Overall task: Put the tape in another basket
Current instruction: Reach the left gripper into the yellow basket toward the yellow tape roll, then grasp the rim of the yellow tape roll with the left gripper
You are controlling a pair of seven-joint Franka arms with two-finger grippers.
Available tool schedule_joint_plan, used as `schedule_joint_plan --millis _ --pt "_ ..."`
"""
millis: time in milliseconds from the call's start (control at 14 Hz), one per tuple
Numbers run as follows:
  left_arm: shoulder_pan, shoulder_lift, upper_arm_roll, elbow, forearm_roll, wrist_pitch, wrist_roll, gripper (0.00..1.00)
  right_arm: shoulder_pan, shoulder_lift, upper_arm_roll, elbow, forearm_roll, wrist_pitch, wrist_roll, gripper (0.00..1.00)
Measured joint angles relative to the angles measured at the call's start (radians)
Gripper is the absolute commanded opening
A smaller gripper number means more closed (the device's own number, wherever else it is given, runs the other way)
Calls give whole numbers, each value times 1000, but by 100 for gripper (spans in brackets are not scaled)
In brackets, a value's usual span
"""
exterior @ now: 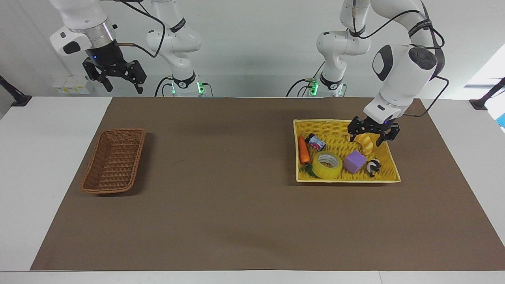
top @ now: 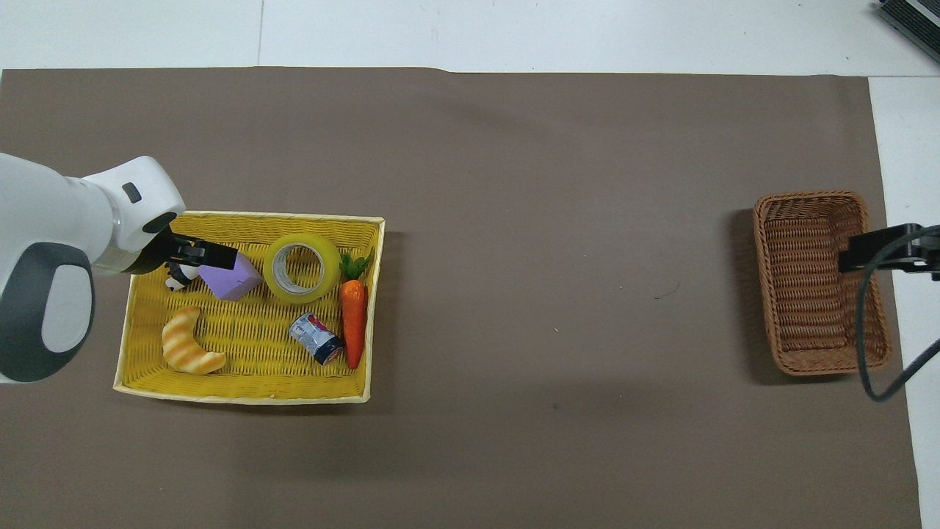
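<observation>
Next, my left gripper pinches the tape by its ring side (top: pixel 277 286), because the tape is wide across but the side is narrow beside the open hole (top: pixel 304 266).
The yellow tape (exterior: pixel 327 165) lies flat in the large yellow basket (exterior: pixel 335 121), between a carrot and a purple cube; it also shows in the overhead view (top: pixel 302 268). My left gripper (exterior: pixel 365 139) is open and empty, low over the yellow basket above the croissant and cube, apart from the tape. In the overhead view the left gripper (top: pixel 220 257) covers the cube's edge. The brown wicker basket (exterior: pixel 114 161) (top: pixel 815 283) sits empty toward the right arm's end. My right gripper (exterior: pixel 124 87) (top: pixel 877 252) waits open, raised above that end.
The yellow basket (top: pixel 257 217) also holds a carrot (top: pixel 353 323), a small can (top: pixel 317 339), a croissant (top: pixel 189 351), a purple cube (top: pixel 233 278) and a panda toy (top: pixel 176 279). A brown mat (exterior: pixel 221 197) covers the table.
</observation>
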Motion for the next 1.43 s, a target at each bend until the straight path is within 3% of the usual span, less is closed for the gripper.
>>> schedule_joint_plan --millis 143,643,786,857,1214,1357,1429 --pt "-37 32 0 -31 0 61 -4 89 0 0 0 0 0 0 0 100" --pt "-84 140 0 -119 0 242 -11 71 0 0 0 0 0 0 0 100" --pt "-90 159 -1 -119 0 265 -11 53 0 0 0 0 0 0 0 100" --pt "-92 168 -1 -121 0 283 -11 50 0 0 0 0 0 0 0 100" --pt "-98 184 3 -127 1 333 -11 50 0 0 0 0 0 0 0 100" --pt "-99 184 3 -127 1 333 -13 0 0 0 0 0 0 0 0 100" --pt "-99 184 4 -127 1 335 -19 0 0 0 0 0 0 0 0 100"
